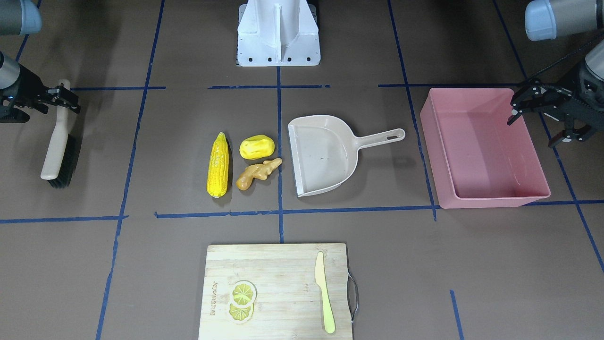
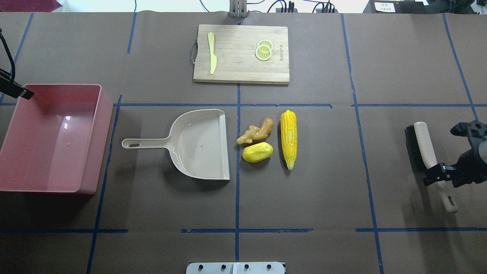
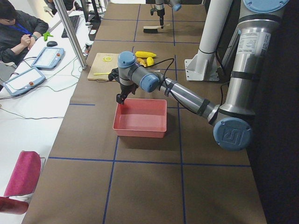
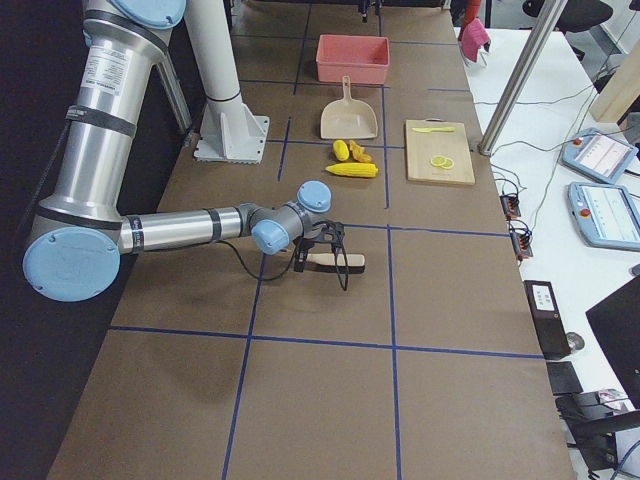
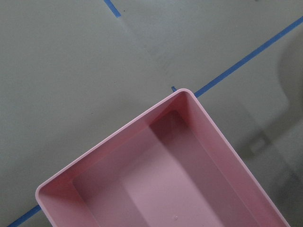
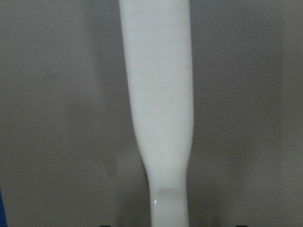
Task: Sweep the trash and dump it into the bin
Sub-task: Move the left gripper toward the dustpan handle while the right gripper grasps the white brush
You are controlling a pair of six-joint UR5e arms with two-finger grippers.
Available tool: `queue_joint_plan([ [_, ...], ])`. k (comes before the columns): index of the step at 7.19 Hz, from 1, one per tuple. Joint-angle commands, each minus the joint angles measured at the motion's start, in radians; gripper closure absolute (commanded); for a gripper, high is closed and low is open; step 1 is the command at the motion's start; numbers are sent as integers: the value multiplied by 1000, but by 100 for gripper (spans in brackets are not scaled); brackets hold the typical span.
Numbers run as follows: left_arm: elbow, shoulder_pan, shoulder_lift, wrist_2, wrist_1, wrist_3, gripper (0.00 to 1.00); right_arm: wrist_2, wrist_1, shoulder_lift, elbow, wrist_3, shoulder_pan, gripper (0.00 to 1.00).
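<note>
My right gripper grabs the white brush by its handle (image 1: 62, 116) next, to sweep the trash into the dustpan (image 1: 321, 156).
The trash lies mid-table: a long corn cob (image 1: 218, 165), a yellow potato-like lump (image 1: 256, 147) and a tan ginger root (image 1: 257, 174). A beige dustpan (image 1: 321, 156) lies beside them with its mouth toward them. The pink bin (image 1: 490, 200) stands beyond the dustpan's handle. My left gripper (image 1: 532, 128) hovers open and empty over the bin's near corner; the left wrist view shows the bin's rim (image 5: 213, 127). My right gripper (image 1: 61, 97) is open, with its fingers on either side of the handle of a brush (image 1: 56, 151) that lies on the table.
A wooden cutting board (image 1: 283, 264) with lemon slices (image 1: 243, 300) and a pale knife (image 1: 325, 302) sits at the table's far side from the robot. The robot's base (image 1: 278, 33) stands behind the trash. Blue tape lines cross the brown table.
</note>
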Motion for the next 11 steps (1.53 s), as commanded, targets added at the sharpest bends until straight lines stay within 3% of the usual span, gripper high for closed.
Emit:
queue_joint_plan([
  [1,-1,1,1,1,0,2,0,7,-4,4,-10,0,-3,29],
  [2,-1,3,1,1,0,2,0,7,-7,4,-10,0,-3,47],
  [3,1,4,1,2,0,2,0,5,-5,4,-10,-2,-2,80],
  [4,-1,4,1,2,0,2,0,2,-5,-1,-10,-2,-2,97],
  [7,-2,21,-34,1,-2,2,0,14,-8,5,48,-9,45,100],
  [9,-4,105,-123,1,-3,24,0,44,-141,42,128,-9,85,100],
  [11,-15,179,-151,1,-2,152,0,38,-172,79,151,-12,98,100],
])
